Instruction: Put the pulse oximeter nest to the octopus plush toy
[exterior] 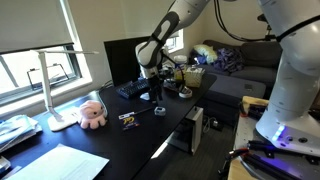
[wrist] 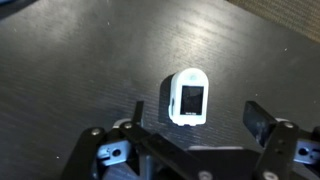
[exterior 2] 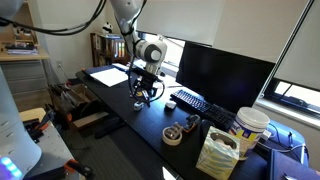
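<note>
The oximeter (exterior: pixel 160 111) (wrist: pixel 189 97) is below my fingers in an exterior view, so closing now would miss it. My gripper moves lower, then closes on the oximeter.
The pulse oximeter (wrist: pixel 186 96), a small white clip with a dark screen, lies flat on the black desk. In the wrist view it sits between the two fingers of my gripper (wrist: pixel 196 110), which is open and hovers just above it without touching. In an exterior view my gripper (exterior: pixel 148 94) hangs over the middle of the desk, and the small white oximeter (exterior: pixel 159 110) lies just below it. The pale-pink octopus plush toy (exterior: pixel 92 114) sits further along the desk, well apart from the gripper. My gripper (exterior 2: pixel 143 90) also shows in the other exterior view, where the plush is not visible.
A small yellow-and-dark flat item (exterior: pixel 128 118) lies between plush and gripper. A keyboard (exterior: pixel 133 88) and monitor (exterior 2: pixel 222 70) stand behind. A white lamp (exterior: pixel 55 85) is near the plush. A tape roll (exterior 2: pixel 172 135), a tissue box, a tub of wipes (exterior 2: pixel 218 152) and papers (exterior: pixel 60 163) lie on the desk.
</note>
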`<state>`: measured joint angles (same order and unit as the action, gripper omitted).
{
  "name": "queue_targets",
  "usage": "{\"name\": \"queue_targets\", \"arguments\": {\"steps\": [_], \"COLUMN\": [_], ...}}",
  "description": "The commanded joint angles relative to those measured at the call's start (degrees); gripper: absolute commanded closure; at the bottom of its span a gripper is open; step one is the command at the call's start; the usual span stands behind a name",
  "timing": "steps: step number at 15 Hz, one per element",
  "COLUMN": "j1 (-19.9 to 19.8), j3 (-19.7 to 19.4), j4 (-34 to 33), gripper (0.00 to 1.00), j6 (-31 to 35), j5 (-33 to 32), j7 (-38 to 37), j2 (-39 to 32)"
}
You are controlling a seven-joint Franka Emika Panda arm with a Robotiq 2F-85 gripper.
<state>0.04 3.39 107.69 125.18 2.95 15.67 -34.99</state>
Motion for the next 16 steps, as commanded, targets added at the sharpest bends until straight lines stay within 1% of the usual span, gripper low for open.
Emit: {"name": "queue_targets", "arguments": {"steps": [1,4,8,10,13,16], "j1": [0.0,2.9,5.4,6.6,7.1,6.8], "j3": [1.7,0.2,-0.8,-1.3,-1.6,-2.6], "j4": [-11.7,-14.8,-14.5,-12.0,-7.8,-1.9], "gripper": [0.00,0.00,0.00,0.00,0.00,0.00], "j6": [-4.6,-4.5,-2.7,-0.7,2.4,8.2], "j5": [-1.7,-4.4,-6.4,-7.0,-6.8,-5.9], "j7": [2.6,-2.3,-7.8,-11.1,-14.6,-18.7], "j2": [-9.1,-11.9,-12.2,-10.9,-8.6,-5.9]}}
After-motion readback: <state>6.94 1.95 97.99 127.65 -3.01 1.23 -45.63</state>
